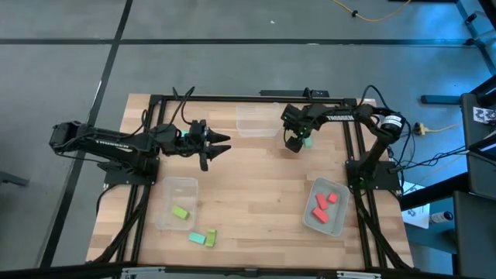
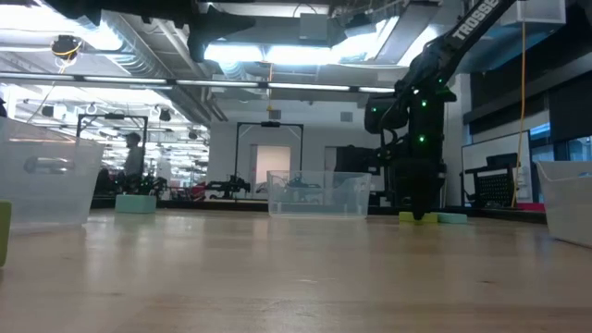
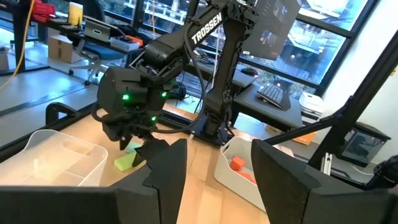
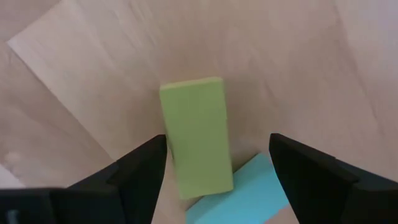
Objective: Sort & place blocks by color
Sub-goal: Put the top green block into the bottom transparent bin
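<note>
The fingers of my right gripper reach down on either side of the lime block, so closing now would catch it. It is time for my right gripper to close on the block.
My right gripper (image 1: 294, 145) is low over the table's far right part, pointing down and open. In the right wrist view its fingers (image 4: 143, 171) stand on either side of a lime yellow-green block (image 4: 196, 143) that lies flat on the wood. A teal block (image 4: 242, 196) lies right beside that block. The low view shows the gripper (image 2: 415, 205) down at table level over the lime block (image 2: 412, 217) and the teal block (image 2: 453, 218). My left gripper (image 1: 223, 143) hovers open over the table's middle left, level, aimed at the right arm.
A clear bin (image 1: 257, 120) stands at the far edge. The near-left bin (image 1: 166, 215) holds a lime block (image 1: 180, 211). The near-right bin (image 1: 311, 215) holds several red-orange blocks (image 1: 324, 203). A teal block (image 1: 198, 238) and a lime block (image 1: 210, 236) lie near the front edge. A person (image 2: 134, 159) stands far behind.
</note>
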`<state>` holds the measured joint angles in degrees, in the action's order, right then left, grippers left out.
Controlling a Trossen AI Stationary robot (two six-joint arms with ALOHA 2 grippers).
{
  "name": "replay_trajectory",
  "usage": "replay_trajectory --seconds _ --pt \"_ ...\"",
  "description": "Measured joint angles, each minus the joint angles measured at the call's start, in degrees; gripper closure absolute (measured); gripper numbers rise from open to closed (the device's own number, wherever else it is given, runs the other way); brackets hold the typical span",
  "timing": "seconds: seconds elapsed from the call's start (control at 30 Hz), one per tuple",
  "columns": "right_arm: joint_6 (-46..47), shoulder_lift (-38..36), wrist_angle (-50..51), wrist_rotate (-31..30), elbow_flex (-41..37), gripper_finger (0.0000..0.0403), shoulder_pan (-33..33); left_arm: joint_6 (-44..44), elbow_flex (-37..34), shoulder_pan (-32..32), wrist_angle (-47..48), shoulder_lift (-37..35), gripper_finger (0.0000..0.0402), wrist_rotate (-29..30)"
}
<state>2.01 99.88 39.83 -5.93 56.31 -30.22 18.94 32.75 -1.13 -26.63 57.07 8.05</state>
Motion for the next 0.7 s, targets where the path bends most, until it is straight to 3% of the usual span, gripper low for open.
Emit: replay_trajectory --seconds 0.43,0.57,0.7 --pt "-3.2 0.0 -0.2 3.5 0.0 0.0123 0.0 0.0 0.0 0.0 0.0 0.0 0.023 0.9" --pt "-3.6 0.0 -0.2 3.5 0.0 0.0166 0.0 0.0 0.0 0.0 0.0 0.0 0.023 0.9" --pt "-3.5 0.0 -0.2 3.6 0.0 0.0236 0.0 0.0 0.0 0.0 0.0 0.0 0.023 0.9"
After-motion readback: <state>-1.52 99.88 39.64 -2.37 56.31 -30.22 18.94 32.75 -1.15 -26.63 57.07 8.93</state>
